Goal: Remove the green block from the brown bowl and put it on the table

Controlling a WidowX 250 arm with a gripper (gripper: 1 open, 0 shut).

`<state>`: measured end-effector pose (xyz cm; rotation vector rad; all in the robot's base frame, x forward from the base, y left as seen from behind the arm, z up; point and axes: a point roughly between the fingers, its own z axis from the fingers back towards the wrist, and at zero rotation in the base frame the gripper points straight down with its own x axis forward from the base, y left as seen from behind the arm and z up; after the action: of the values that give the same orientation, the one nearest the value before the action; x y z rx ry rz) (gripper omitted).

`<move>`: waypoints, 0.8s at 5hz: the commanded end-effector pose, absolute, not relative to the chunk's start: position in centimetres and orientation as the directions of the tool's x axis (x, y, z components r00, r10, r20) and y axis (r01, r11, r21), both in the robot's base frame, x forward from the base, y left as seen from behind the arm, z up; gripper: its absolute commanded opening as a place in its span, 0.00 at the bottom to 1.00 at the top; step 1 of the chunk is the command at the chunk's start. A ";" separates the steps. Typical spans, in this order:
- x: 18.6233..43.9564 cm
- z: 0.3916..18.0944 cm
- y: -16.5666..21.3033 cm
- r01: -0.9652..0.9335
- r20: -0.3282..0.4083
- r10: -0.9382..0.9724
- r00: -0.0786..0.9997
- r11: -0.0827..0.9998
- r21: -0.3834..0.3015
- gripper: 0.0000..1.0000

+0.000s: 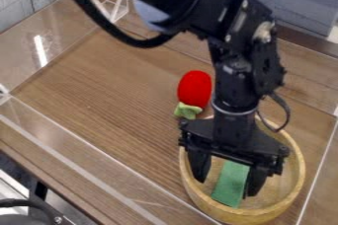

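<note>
My gripper grabs the long sides of the green block next, to lift it from the brown bowl onto the table.
The brown bowl sits at the near right of the table. Inside it lies the green block, a flat light-green bar leaning from the bowl's floor toward its far rim. My gripper points straight down into the bowl, open, with one dark finger on each side of the block. The block's upper end is hidden behind the gripper body. I cannot tell whether the fingers touch the block.
A red rounded object with a small green base stands on the table just behind the bowl, left of the arm. Clear acrylic walls border the table on the left, the back and the front.
</note>
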<state>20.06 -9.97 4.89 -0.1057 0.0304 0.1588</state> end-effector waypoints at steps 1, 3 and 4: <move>21.1 4.1 -9.3 -0.182 -0.030 0.180 0.983 0.977 -0.114 1.00; 21.0 5.4 -8.5 -0.191 -0.020 0.190 0.981 0.975 -0.114 0.00; 20.4 7.7 -8.5 -0.175 -0.001 0.176 0.984 0.978 -0.115 0.00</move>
<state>19.75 -8.18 6.73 -0.1000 0.0294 0.1876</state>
